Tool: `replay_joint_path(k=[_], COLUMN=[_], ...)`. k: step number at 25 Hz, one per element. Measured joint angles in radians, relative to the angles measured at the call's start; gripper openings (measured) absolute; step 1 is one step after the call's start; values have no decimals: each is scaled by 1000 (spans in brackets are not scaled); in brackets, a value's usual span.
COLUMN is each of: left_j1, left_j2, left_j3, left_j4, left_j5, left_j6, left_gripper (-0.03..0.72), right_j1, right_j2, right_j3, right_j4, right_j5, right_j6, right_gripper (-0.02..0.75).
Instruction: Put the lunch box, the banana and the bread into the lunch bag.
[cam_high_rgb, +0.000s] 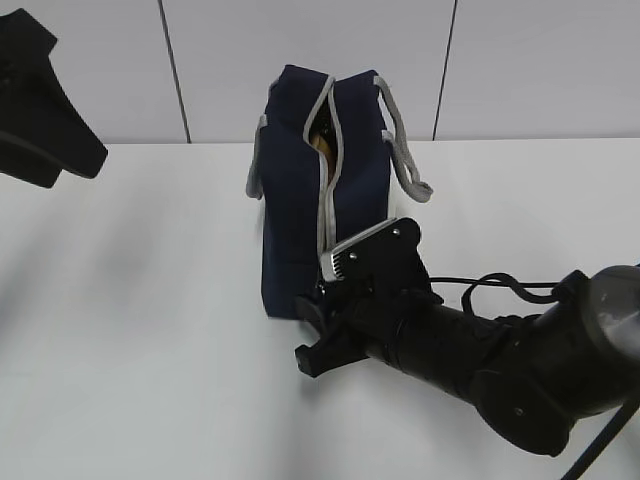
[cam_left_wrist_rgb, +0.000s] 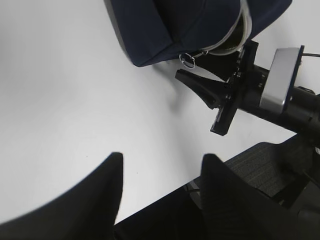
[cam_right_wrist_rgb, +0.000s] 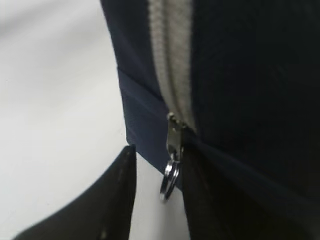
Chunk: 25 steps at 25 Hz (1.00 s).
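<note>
The zipper's slider (cam_right_wrist_rgb: 174, 136) sits close against the navy cloth, so I should grab the zipper by the ring pull hanging free (cam_right_wrist_rgb: 170, 180) with my right gripper next.
The navy lunch bag (cam_high_rgb: 295, 200) stands upright on the white table, its grey zipper (cam_high_rgb: 324, 190) partly parted at the top. A golden-brown patch (cam_high_rgb: 322, 143) shows in that gap; I cannot tell which item it is. The lunch box, the banana and the bread are otherwise hidden. My right gripper (cam_right_wrist_rgb: 157, 167) sits at the bag's lower front end, open, with the zipper's ring pull (cam_right_wrist_rgb: 170, 181) hanging between its fingers, close to the right one. My left gripper (cam_left_wrist_rgb: 162, 159) hovers open over bare table, holding nothing, well away from the bag (cam_left_wrist_rgb: 175, 25).
The right arm (cam_high_rgb: 500, 360) stretches in from the lower right across the table. The left arm's dark body (cam_high_rgb: 40, 100) hangs at the upper left. The bag's grey handle (cam_high_rgb: 405, 150) droops over its right side. The table edge (cam_left_wrist_rgb: 165, 200) lies near the left gripper.
</note>
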Motion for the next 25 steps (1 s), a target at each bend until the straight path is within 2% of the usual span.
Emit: replay_joint_path(k=[3, 11, 19, 25], left_j1=[0, 0, 0, 0], left_j2=[0, 0, 0, 0], left_j3=[0, 0, 0, 0], left_j4=[0, 0, 0, 0], left_j5=[0, 0, 0, 0], left_j6=[0, 0, 0, 0], left_gripper=[361, 361, 361, 361], right_j1=[0, 0, 0, 0], right_j2=[0, 0, 0, 0], right_j3=[0, 0, 0, 0], right_j4=[15, 23, 25, 25], right_j5=[0, 31, 32, 34], right_j6=[0, 0, 0, -5], right_gripper=[205, 190, 24, -12])
